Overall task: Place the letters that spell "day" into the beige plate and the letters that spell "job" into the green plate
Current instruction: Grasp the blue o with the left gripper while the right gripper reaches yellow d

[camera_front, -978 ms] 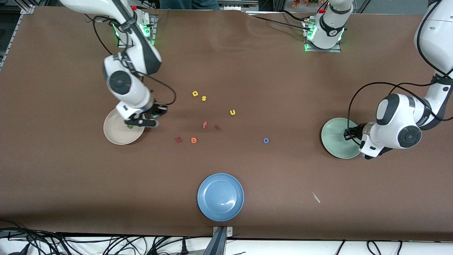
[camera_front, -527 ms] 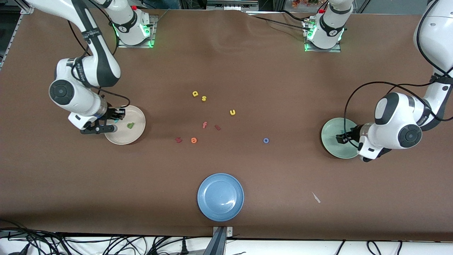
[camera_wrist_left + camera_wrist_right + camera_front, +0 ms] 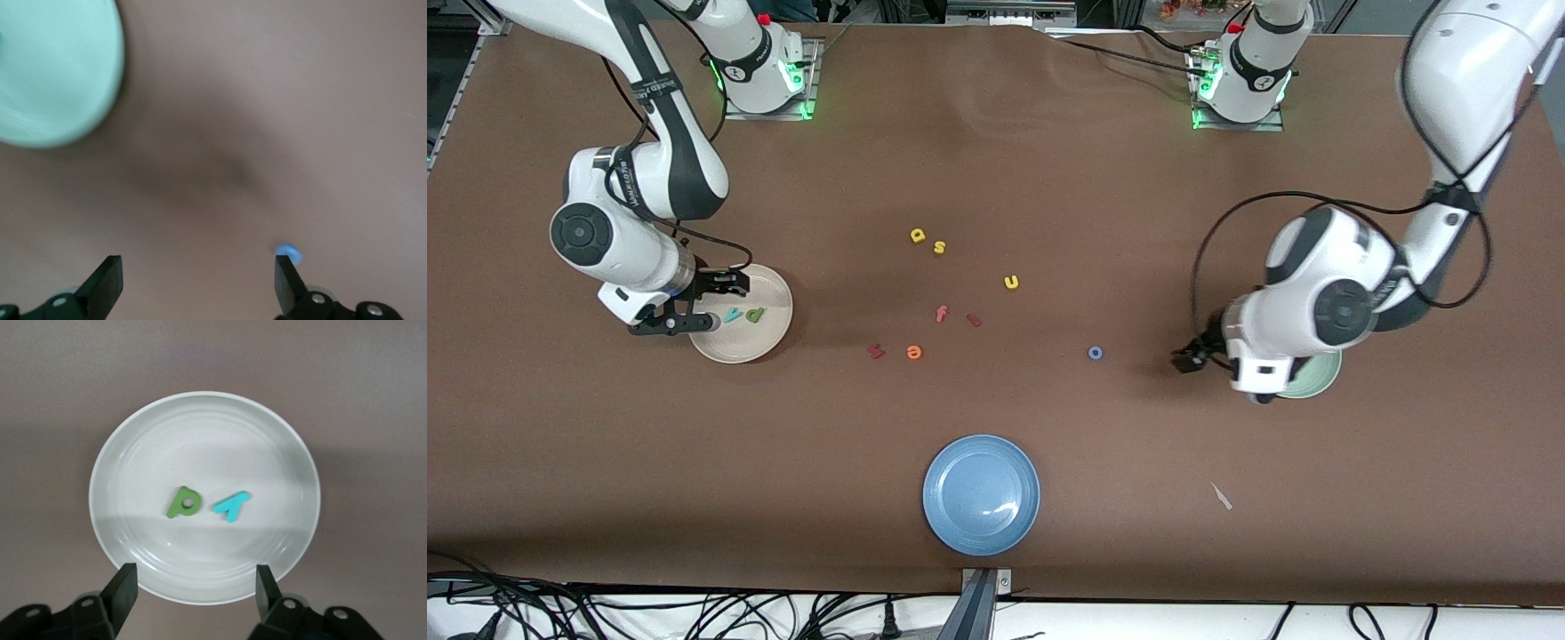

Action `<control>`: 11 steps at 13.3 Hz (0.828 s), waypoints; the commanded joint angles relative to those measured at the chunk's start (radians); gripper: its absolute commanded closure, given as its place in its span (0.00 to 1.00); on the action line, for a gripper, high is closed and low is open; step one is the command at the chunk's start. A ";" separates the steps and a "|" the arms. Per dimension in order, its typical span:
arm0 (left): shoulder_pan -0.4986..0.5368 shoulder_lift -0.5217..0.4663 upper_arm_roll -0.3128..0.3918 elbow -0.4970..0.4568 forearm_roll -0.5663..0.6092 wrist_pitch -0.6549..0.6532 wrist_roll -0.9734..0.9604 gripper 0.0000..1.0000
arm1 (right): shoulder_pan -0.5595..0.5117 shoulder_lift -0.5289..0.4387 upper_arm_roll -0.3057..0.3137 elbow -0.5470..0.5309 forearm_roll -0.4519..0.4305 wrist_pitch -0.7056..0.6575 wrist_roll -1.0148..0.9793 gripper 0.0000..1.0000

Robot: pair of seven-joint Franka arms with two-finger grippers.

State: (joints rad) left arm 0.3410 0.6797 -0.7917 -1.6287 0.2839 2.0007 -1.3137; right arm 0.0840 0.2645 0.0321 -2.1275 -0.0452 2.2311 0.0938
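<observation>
My left gripper picks up the blue o by its ring (image 3: 1095,352) next, to spell "job" in the green plate (image 3: 1316,380).
The beige plate (image 3: 772,331) (image 3: 133,453) holds the green d (image 3: 756,314) (image 3: 182,503) and the teal y (image 3: 733,314) (image 3: 232,505). My right gripper (image 3: 694,307) (image 3: 195,590) hangs open and empty over that plate's rim. The yellow a (image 3: 917,235) lies mid-table. My left gripper (image 3: 1190,358) (image 3: 197,287) is open and empty above the table, between the blue o (image 3: 1096,353) (image 3: 289,253) and the green plate (image 3: 1316,380) (image 3: 53,73). The left arm covers most of that plate. No j shows.
Yellow s (image 3: 939,247) and u (image 3: 1011,282), red f (image 3: 941,313), orange e (image 3: 912,352) and two dark red letters (image 3: 973,320) (image 3: 876,351) lie scattered mid-table; which one is the b I cannot tell. A blue plate (image 3: 981,494) sits near the front edge.
My right gripper opened and the teal y now lies in the beige plate beside the d. My left arm swung off the green plate toward the blue o, its gripper opening.
</observation>
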 commanded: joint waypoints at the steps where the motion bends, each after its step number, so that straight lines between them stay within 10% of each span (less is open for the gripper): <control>1: -0.127 0.060 0.075 0.090 -0.011 0.071 -0.132 0.00 | 0.010 -0.016 0.113 -0.015 0.011 -0.007 0.221 0.20; 5: -0.312 0.064 0.248 0.093 -0.022 0.099 -0.156 0.00 | 0.036 -0.013 0.279 -0.025 0.010 0.010 0.596 0.20; 11: -0.361 0.132 0.259 0.095 -0.003 0.101 -0.222 0.00 | 0.117 0.019 0.370 -0.104 0.010 0.172 0.904 0.20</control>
State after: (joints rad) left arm 0.0165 0.7858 -0.5499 -1.5640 0.2828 2.1077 -1.4947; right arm 0.1833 0.2749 0.3906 -2.1969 -0.0422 2.3468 0.9186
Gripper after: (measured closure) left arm 0.000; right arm 0.198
